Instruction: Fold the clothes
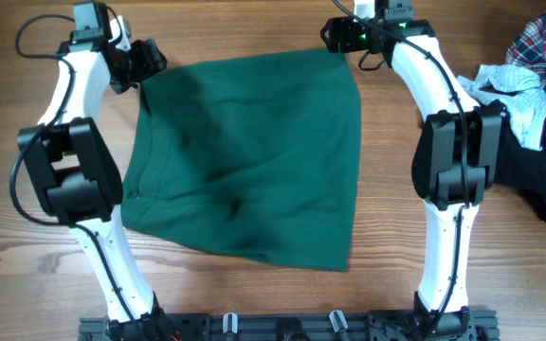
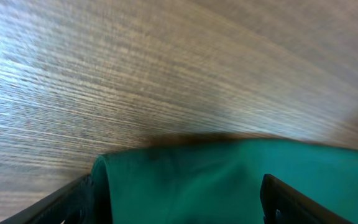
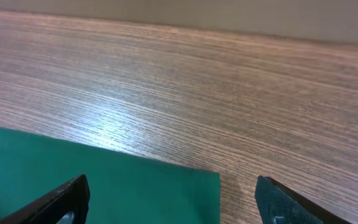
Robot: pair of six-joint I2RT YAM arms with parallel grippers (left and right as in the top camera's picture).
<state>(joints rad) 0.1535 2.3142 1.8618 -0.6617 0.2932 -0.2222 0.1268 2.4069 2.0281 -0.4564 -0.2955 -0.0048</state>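
My left gripper grips the dark green garment's far corner on the gripper's side next, to fold the garment's far edge toward the garment's near edge.
A dark green garment (image 1: 249,156) lies spread flat on the wooden table, folded over with its far edge at the back. My left gripper (image 1: 148,64) is open at the garment's far left corner; in the left wrist view its fingers (image 2: 179,208) stand wide apart on either side of the green cloth (image 2: 197,180). My right gripper (image 1: 337,36) is open at the far right corner; in the right wrist view its fingers (image 3: 169,205) straddle the cloth's corner (image 3: 129,186), which lies flat on the table.
A heap of other clothes (image 1: 534,104), plaid, striped and black, lies at the right edge of the table. Bare wood (image 1: 387,189) surrounds the green garment.
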